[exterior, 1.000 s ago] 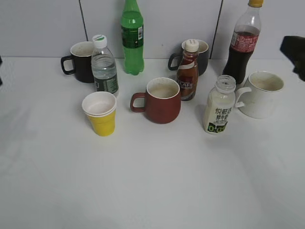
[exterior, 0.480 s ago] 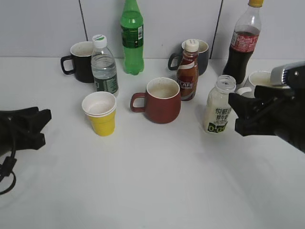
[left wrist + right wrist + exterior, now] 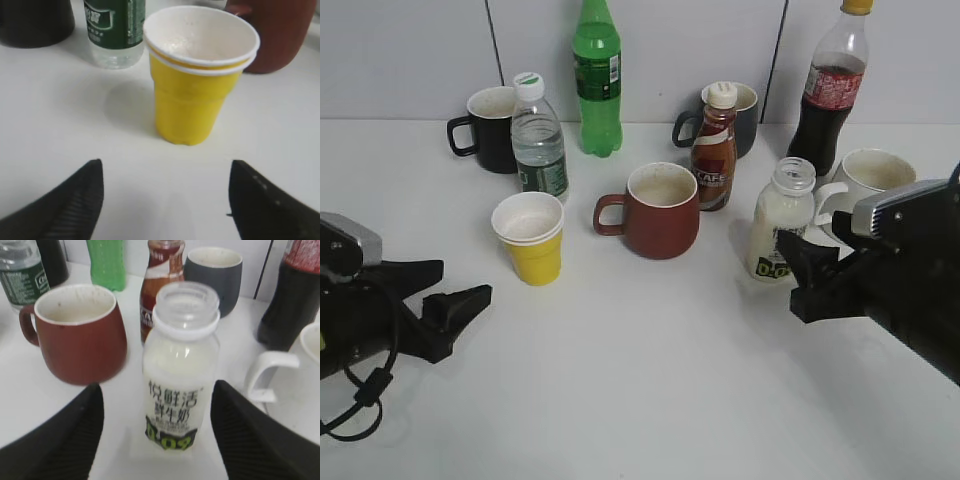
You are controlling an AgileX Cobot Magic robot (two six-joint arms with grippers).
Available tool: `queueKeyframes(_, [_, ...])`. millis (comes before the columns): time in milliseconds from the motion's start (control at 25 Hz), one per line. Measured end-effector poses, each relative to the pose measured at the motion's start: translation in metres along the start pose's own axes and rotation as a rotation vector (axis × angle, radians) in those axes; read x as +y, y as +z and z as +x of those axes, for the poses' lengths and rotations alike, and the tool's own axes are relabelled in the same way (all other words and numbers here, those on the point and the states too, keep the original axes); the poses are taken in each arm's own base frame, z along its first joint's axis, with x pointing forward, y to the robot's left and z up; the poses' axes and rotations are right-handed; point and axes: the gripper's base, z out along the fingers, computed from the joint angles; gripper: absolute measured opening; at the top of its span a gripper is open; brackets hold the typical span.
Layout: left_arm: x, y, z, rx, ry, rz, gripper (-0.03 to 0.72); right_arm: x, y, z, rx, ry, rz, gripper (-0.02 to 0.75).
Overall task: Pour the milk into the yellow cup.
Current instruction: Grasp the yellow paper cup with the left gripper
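Observation:
Next, my left gripper grabs the yellow cup by its yellow body below the white rim (image 3: 536,262), to hold the yellow cup ready for the milk (image 3: 775,230).
The milk bottle (image 3: 778,220) stands upright and uncapped, right of centre; it fills the middle of the right wrist view (image 3: 180,365). My right gripper (image 3: 810,275) is open, its fingers (image 3: 157,405) just short of the bottle, at its front right, not touching it. The yellow cup (image 3: 531,238) stands upright and empty at the left; it is close ahead in the left wrist view (image 3: 197,75). My left gripper (image 3: 445,300) is open and empty (image 3: 162,172), a little short of the cup.
A dark red mug (image 3: 655,210) stands between cup and milk. Behind are a water bottle (image 3: 538,140), a black mug (image 3: 488,128), a green bottle (image 3: 597,80), a coffee bottle (image 3: 714,148), a grey mug (image 3: 740,118), a cola bottle (image 3: 827,90) and a white mug (image 3: 868,195).
Both arms came into view from the sides. My right gripper has moved left to just short of the milk bottle. My left gripper has moved right toward the yellow cup.

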Motion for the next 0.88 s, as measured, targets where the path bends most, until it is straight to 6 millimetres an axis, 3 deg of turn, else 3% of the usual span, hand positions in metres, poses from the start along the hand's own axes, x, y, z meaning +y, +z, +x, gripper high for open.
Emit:
queueKeyframes(320, [0.006,0.020,-0.010,-0.054,0.045,0.036,0.616,0.003,0.008,0.034,0.122,0.023,-0.014,0.556])
queueKeyframes(600, [0.004,0.020,-0.010,-0.053,0.059,0.061,0.610,0.002,0.009,0.036,0.128,0.031,-0.008,0.558])
queueKeyframes(880, [0.015,0.022,-0.019,-0.093,0.118,0.000,0.603,0.001,0.009,0.036,0.126,0.035,0.005,0.558])
